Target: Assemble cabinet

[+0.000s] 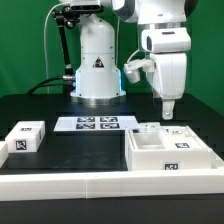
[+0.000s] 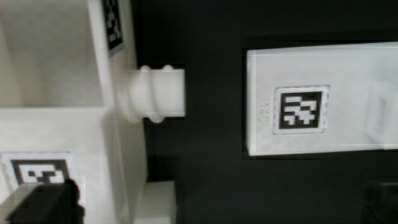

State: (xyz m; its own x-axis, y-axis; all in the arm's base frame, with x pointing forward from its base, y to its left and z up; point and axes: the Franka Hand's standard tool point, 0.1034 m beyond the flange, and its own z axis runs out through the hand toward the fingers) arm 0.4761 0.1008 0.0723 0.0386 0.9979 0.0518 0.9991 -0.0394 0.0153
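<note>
The flat white tagged panel (image 2: 317, 100) has to go onto the cabinet, so my gripper will first grab the panel by its raised line (image 2: 379, 117) next and then fit it on.
The cabinet (image 1: 168, 152), a large white open box with black-and-white tags, lies on the black table at the exterior view's right. My gripper (image 1: 168, 108) hangs just above its far edge and holds nothing. In the wrist view the gripper (image 2: 205, 206) is open, with one dark finger (image 2: 36, 205) at each side of the picture. Below it are the cabinet's wall (image 2: 63, 125) with a round white knob (image 2: 157, 92), and a flat white tagged panel (image 2: 317, 100) beside it across a dark gap.
A small white tagged block (image 1: 25, 137) sits at the exterior view's left. The marker board (image 1: 95, 123) lies in front of the robot's base (image 1: 97, 75). A long white rail (image 1: 90, 186) runs along the front edge.
</note>
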